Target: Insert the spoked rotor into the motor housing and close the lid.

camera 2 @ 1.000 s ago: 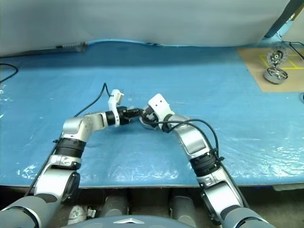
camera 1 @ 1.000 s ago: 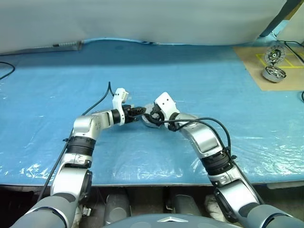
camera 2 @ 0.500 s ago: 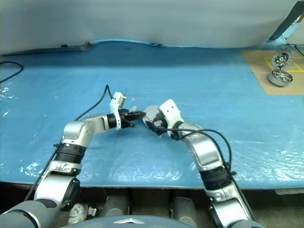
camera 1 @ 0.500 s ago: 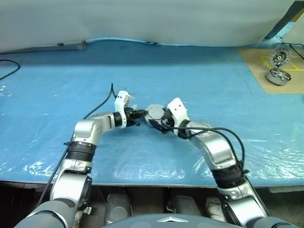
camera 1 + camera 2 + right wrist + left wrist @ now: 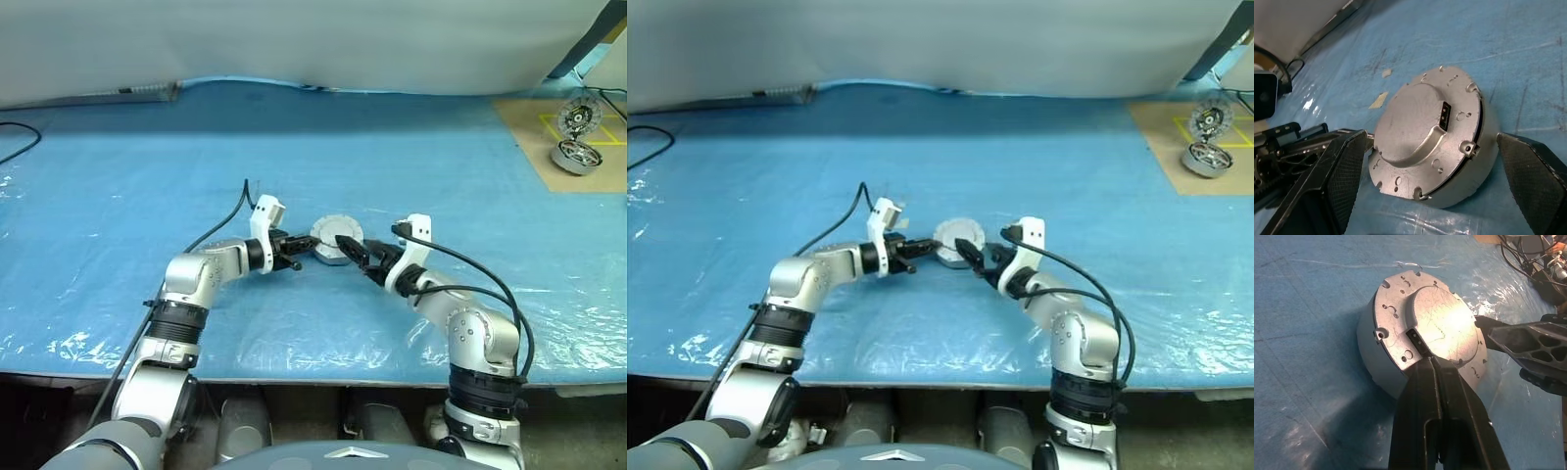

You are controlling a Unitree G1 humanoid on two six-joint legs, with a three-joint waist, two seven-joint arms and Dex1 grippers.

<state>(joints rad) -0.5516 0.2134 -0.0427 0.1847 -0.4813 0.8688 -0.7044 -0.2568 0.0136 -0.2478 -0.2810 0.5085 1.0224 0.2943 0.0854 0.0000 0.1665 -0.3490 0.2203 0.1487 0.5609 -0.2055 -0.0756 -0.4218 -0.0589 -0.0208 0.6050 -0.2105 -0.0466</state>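
Observation:
I need to press the lid (image 5: 1410, 122) fully closed on the motor housing, so I will next use my right gripper to grab the housing by its round side (image 5: 1484, 159).
The motor housing (image 5: 331, 258) sits mid-table, and the lid (image 5: 336, 233) lies shut on it with its smooth grey face up. A small dark slot shows in the lid (image 5: 1435, 328). The spoked rotor is hidden. My left gripper (image 5: 305, 246) is shut, and its tips (image 5: 1432, 361) rest against the lid's rim on the left side. My right gripper (image 5: 359, 258) stands open just right of the housing. Its fingers (image 5: 1347, 171) flank the housing (image 5: 1474, 181) without touching it.
A second silver unit (image 5: 570, 155) with its lid raised stands on brown card (image 5: 519, 127) at the far right back. A black cable (image 5: 12, 145) lies at the far left. The table's front edge (image 5: 313, 377) is close below both arms.
My right gripper has pulled back to the right off the housing, rolled over and opened wide, uncovering the shut lid. My left gripper shifted slightly right, still shut.

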